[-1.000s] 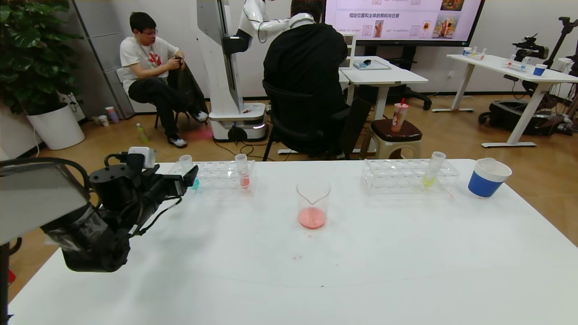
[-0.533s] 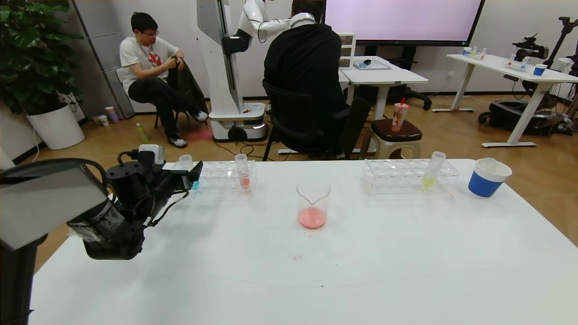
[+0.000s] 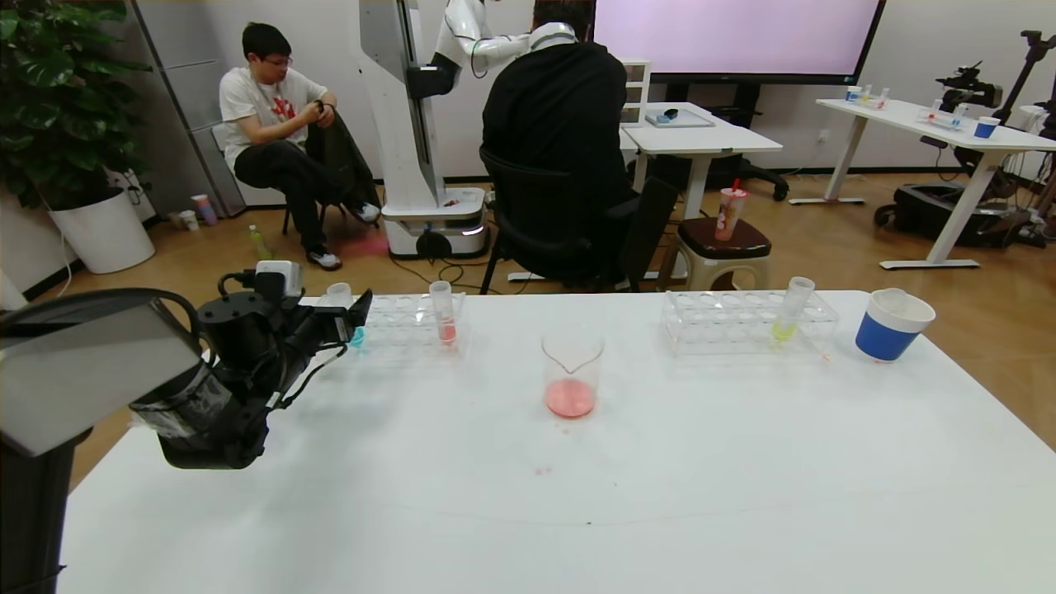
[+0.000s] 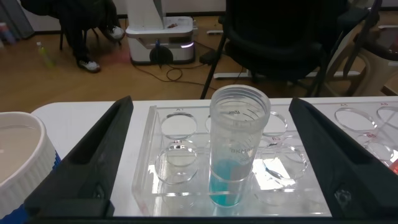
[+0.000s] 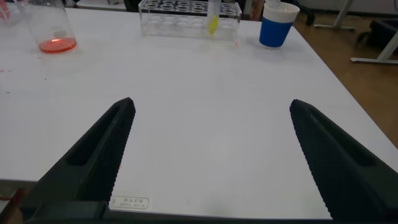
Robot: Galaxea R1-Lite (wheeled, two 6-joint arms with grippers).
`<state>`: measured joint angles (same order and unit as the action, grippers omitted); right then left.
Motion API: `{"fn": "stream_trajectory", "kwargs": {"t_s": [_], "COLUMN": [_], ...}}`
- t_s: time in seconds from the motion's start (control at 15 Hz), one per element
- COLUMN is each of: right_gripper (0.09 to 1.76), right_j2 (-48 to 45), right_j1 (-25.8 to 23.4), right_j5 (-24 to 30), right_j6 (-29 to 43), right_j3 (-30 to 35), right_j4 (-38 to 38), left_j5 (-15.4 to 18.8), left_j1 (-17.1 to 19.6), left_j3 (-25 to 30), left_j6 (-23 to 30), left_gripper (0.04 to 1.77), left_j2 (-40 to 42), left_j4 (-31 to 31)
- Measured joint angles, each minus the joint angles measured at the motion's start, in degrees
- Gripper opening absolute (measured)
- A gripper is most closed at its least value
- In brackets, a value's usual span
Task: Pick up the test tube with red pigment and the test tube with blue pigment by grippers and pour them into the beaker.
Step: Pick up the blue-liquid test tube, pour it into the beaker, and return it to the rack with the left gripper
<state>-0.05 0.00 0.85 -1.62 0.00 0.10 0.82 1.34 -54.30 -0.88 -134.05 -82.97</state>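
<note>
The test tube with blue pigment should be grabbed next by its upper body [image 4: 237, 135] with my left gripper. This leaves the test tube's open rim [image 4: 240, 95] free to pour into the beaker.
The test tube with blue pigment [image 3: 341, 302] stands in the left clear rack [image 3: 404, 318]. In the left wrist view the tube [image 4: 237, 149] is upright between my left gripper's fingers. My left gripper [image 3: 352, 317] is open, its fingers on either side of the tube and apart from it [image 4: 211, 104]. The test tube with red pigment [image 3: 444, 317] stands further right in the same rack. The beaker [image 3: 571, 371] holds some pinkish-red liquid at the table's middle. My right gripper [image 5: 212, 104] is open and empty over bare table, out of the head view.
A second clear rack [image 3: 747, 322] at the back right holds a yellow-green tube [image 3: 789, 313]. A blue-and-white paper cup [image 3: 891, 326] stands right of it. Another cup [image 4: 18, 155] stands beside the left rack. Small red drops [image 3: 542, 470] lie in front of the beaker.
My left arm has moved forward and to the right, bringing its open gripper around the blue tube. Nothing on the table has moved.
</note>
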Motion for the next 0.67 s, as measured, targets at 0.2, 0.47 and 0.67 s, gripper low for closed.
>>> {"fn": "stream_trajectory", "kwargs": {"t_s": [0.2,0.47,0.67], "right_gripper": [1.74,1.74,1.74], "right_j2": [0.0,0.0,0.0], "right_j1": [0.0,0.0,0.0], "right_j5": [0.0,0.0,-0.01], "right_j6": [0.0,0.0,-0.02], "right_j3": [0.0,0.0,0.0], "right_j4": [0.0,0.0,0.0], "left_j5": [0.04,0.3,0.15], "left_j1": [0.23,0.13,0.13], "left_j3": [-0.48,-0.5,-0.52], "left_j6": [0.09,0.17,0.11], "left_gripper": [1.27,0.44,0.51], "left_j2": [-0.07,-0.33,-0.4], "left_j4": [0.34,0.41,0.98]}}
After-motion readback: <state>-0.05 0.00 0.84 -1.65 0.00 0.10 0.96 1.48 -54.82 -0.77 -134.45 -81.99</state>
